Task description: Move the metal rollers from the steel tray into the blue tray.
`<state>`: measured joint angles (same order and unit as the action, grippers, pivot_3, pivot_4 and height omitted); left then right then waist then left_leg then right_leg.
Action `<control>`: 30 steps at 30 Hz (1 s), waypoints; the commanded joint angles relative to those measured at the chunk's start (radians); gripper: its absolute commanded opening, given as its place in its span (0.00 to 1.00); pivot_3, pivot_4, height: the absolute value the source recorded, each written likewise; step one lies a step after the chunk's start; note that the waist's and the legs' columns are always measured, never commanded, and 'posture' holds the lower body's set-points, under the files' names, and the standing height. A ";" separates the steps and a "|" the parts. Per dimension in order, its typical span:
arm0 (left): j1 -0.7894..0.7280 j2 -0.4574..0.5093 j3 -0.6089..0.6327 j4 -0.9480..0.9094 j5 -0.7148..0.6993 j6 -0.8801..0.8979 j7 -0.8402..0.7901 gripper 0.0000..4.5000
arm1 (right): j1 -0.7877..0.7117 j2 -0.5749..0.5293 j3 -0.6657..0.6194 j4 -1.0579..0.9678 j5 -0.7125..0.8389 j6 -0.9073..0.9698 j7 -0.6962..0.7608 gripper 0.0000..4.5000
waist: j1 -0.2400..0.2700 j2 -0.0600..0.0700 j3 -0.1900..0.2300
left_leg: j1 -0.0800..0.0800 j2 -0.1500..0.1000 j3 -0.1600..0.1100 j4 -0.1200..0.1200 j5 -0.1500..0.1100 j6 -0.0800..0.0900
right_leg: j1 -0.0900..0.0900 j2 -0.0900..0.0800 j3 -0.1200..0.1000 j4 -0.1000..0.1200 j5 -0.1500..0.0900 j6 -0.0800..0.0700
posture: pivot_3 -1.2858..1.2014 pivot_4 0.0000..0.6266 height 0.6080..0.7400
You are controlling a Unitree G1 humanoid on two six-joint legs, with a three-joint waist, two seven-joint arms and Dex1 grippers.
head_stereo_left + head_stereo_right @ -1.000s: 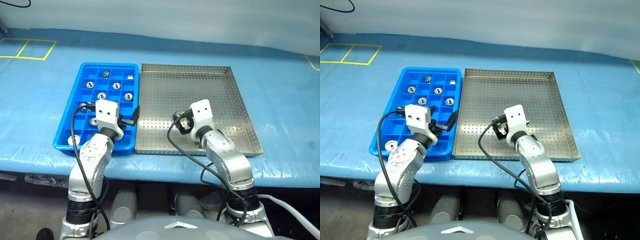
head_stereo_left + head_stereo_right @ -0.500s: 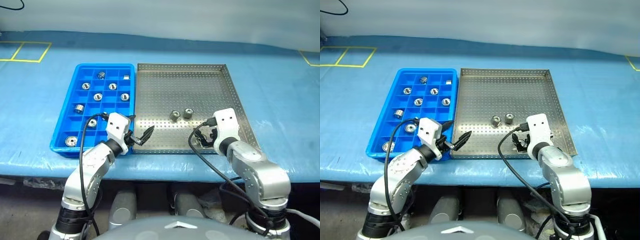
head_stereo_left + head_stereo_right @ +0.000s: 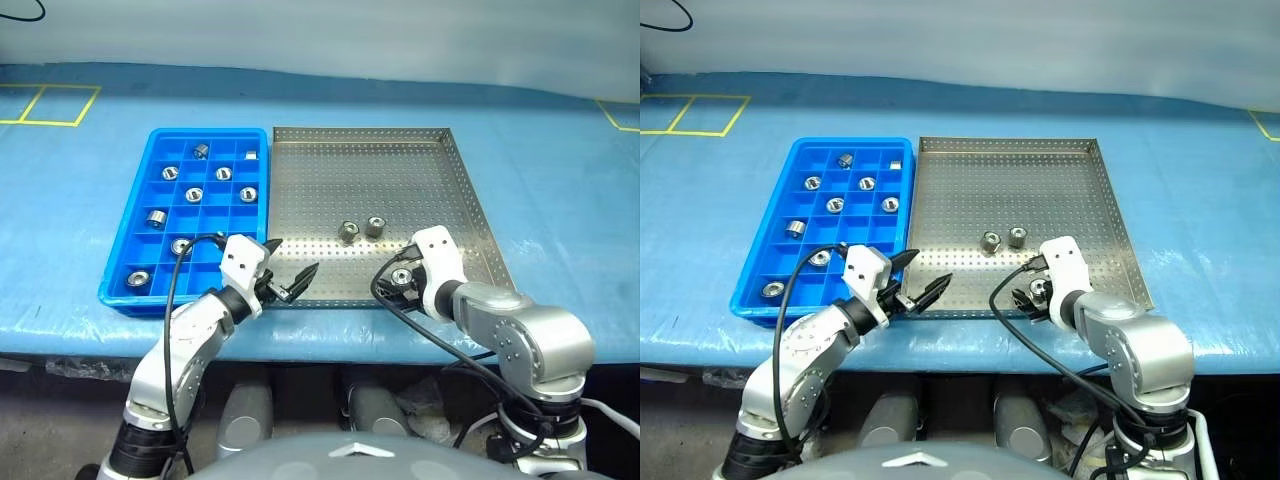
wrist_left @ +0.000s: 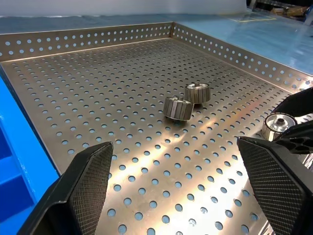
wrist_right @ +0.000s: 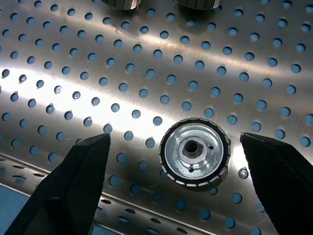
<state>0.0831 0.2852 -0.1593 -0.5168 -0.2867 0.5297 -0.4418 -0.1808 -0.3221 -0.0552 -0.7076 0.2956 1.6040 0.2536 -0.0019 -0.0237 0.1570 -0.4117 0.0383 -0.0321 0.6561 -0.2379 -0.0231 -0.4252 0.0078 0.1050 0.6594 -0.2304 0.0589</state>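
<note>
The front roller's rim [image 3: 401, 276] [image 5: 194, 154] is right beside my fingers, so they would hold the roller if they closed now. My right gripper should close on it.
The steel tray [image 3: 370, 170] holds three metal rollers: two side by side mid-tray [image 3: 348, 231] [image 3: 375, 226] and one near the front rim [image 3: 401, 277]. My right gripper [image 3: 400, 282] points down over that front roller [image 5: 195, 152], open, with a finger on each side and not touching it. My left gripper [image 3: 295, 256] hangs open and empty over the steel tray's near-left corner, facing the pair of rollers [image 4: 178, 107]. The blue tray [image 3: 210, 131] lies against the steel tray's left side, with several rollers such as [image 3: 195, 195] in separate compartments.
Both trays sit on a blue table cover [image 3: 560, 180]. The table's front edge [image 3: 330, 335] runs just in front of the grippers. Yellow tape marks [image 3: 50, 100] lie at the far left. Black cables [image 3: 175, 275] loop from both wrists.
Both arms have drawn back toward the table's front edge. The left gripper went from over the blue tray to the steel tray's corner. The right gripper pulled back, uncovering the roller pair.
</note>
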 commanded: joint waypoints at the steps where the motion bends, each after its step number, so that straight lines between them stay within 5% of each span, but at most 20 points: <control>1: 0.020 0.005 -0.016 -0.025 -0.008 -0.013 -0.008 0.99 | -0.003 -0.027 0.001 0.016 0.016 0.010 -0.009 1.00 | 0.001 0.000 0.000 | 0.000 0.000 0.000 0.000 0.000 0.000 | 0.000 0.000 0.000 0.000 0.000 0.000 | 0.58 0.24 1.00; 3: 0.027 0.005 -0.023 -0.023 -0.007 -0.021 -0.010 0.99 | -0.003 -0.039 0.013 0.026 0.018 0.010 -0.013 1.00 | 0.003 0.000 0.000 | 0.000 0.000 0.000 0.000 0.000 0.000 | 0.000 0.000 0.000 0.000 0.000 0.000 | 0.58 0.24 1.00; 6: 0.033 0.002 -0.031 -0.022 -0.008 -0.027 -0.010 1.00 | -0.006 -0.041 0.017 0.039 0.009 0.010 -0.030 0.87 | 0.006 0.000 -0.001 | 0.000 0.000 0.000 0.000 0.000 0.000 | 0.000 0.000 0.000 -0.001 0.000 0.000 | 0.58 0.24 1.00; 13: 0.033 0.005 -0.041 -0.021 -0.003 -0.036 -0.007 1.00 | -0.019 -0.040 0.016 0.042 0.031 0.010 -0.038 0.38 | 0.015 0.001 -0.001 | 0.000 0.000 0.000 0.000 0.000 0.000 | 0.000 0.000 0.000 -0.001 0.000 0.000 | 0.58 0.24 1.00; 20: 0.031 -0.018 0.007 -0.022 0.023 -0.077 0.058 1.00 | -0.108 -0.026 0.079 -0.003 0.010 -0.090 -0.062 0.38 | 0.014 0.003 0.000 | 0.000 0.000 0.000 0.000 0.000 0.000 | 0.000 0.000 0.000 0.000 0.000 0.000 | 0.59 0.24 1.00; 30: 0.055 -0.087 0.131 -0.034 0.094 -0.129 0.245 1.00 | -0.206 0.102 0.309 0.246 -0.109 -0.732 -0.045 0.38 | 0.022 0.002 0.000 | -0.001 0.000 0.000 -0.002 0.000 0.000 | -0.002 0.001 0.000 -0.001 0.000 0.001 | 0.61 0.24 1.00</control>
<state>0.1333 0.2051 -0.0456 -0.5155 -0.2063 0.4261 -0.2236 -0.3563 -0.2376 0.2392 -0.4946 0.2102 0.9886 0.2007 0.0202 -0.0213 0.1573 -0.4126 0.0388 -0.0321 0.6543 -0.2379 -0.0230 -0.4268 0.0086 0.1049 0.6585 -0.2301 0.0594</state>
